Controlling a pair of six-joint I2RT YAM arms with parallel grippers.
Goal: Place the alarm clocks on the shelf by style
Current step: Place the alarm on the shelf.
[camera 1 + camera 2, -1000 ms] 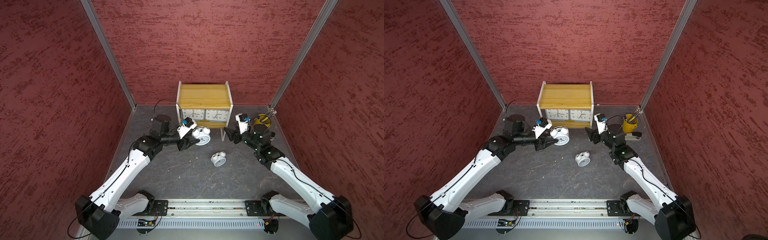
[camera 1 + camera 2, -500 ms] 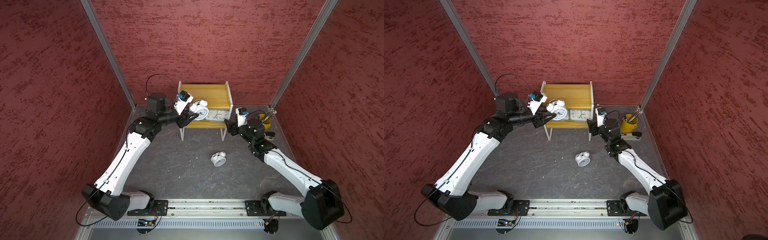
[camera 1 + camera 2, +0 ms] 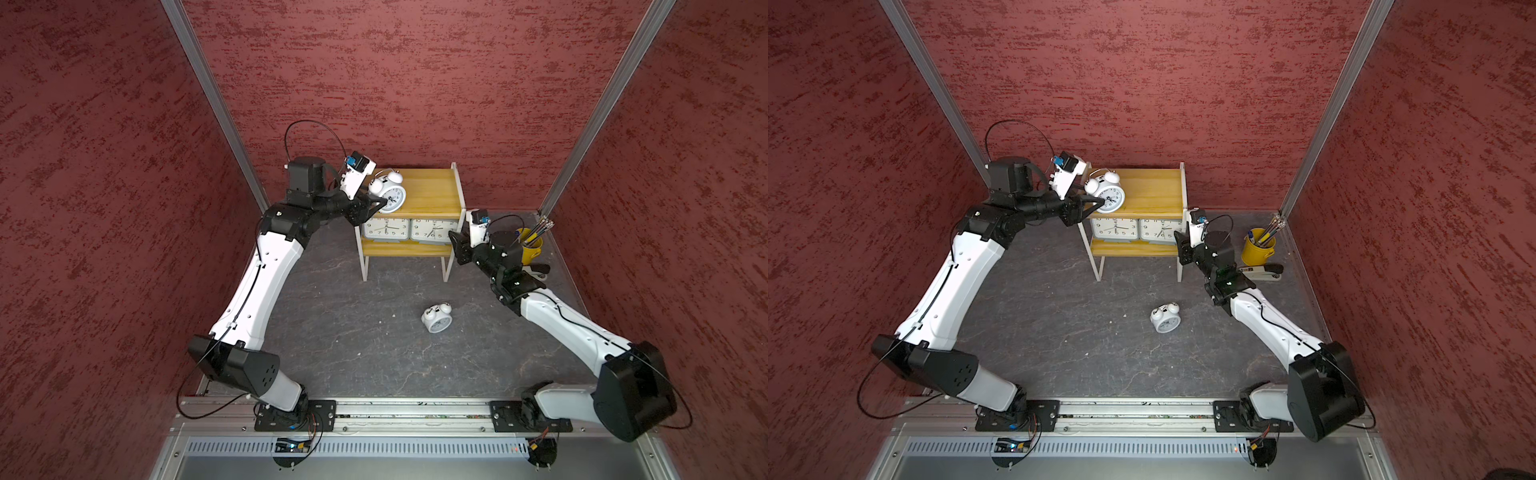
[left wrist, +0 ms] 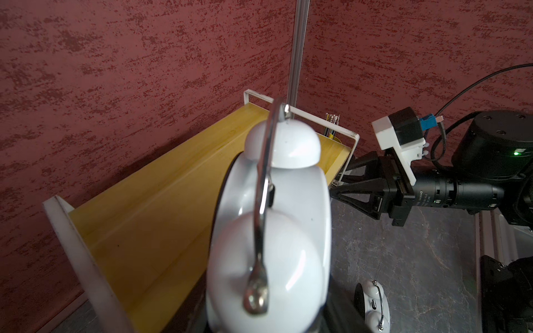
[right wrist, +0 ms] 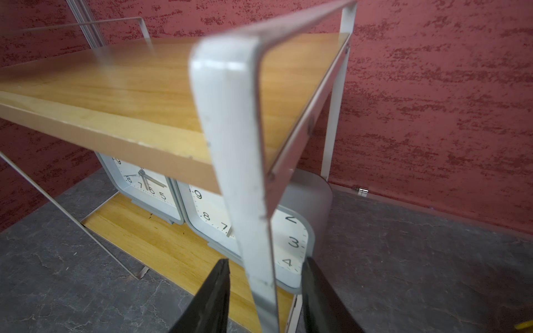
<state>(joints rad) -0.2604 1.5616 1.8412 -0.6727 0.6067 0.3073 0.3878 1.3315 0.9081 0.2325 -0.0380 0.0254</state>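
The white clock would fall if my left gripper opened now: the grey surface below shows beside the clock's face at the front edge of the shelf's top board. I should move the clock about 6 cm outward and about 2 cm down first, then let go of it.
My left gripper (image 3: 384,201) (image 3: 1102,201) is shut on a white twin-bell alarm clock (image 3: 390,193) (image 3: 1109,192) (image 4: 271,230), held upright over the left front of the shelf's top board (image 3: 428,195) (image 3: 1150,187). I cannot tell whether it touches the board. Two grey alarm clocks (image 3: 384,230) (image 3: 432,230) (image 5: 147,184) stand side by side on the lower board. Another twin-bell clock (image 3: 436,319) (image 3: 1165,319) (image 4: 372,302) stands on the floor. My right gripper (image 3: 455,245) (image 5: 265,261) is open, its jaws either side of the shelf's right front post (image 5: 253,201) with gaps.
A yellow cup of pencils (image 3: 528,249) (image 3: 1258,249) and a stapler (image 3: 1262,272) sit right of the shelf, behind my right arm. Red walls close in the back and both sides. The dark floor (image 3: 353,332) stretches in front of the shelf.
My left arm has lifted the twin-bell clock from the air in front of the shelf up to the top board. My right gripper has moved to the shelf's right front post and its jaws have narrowed.
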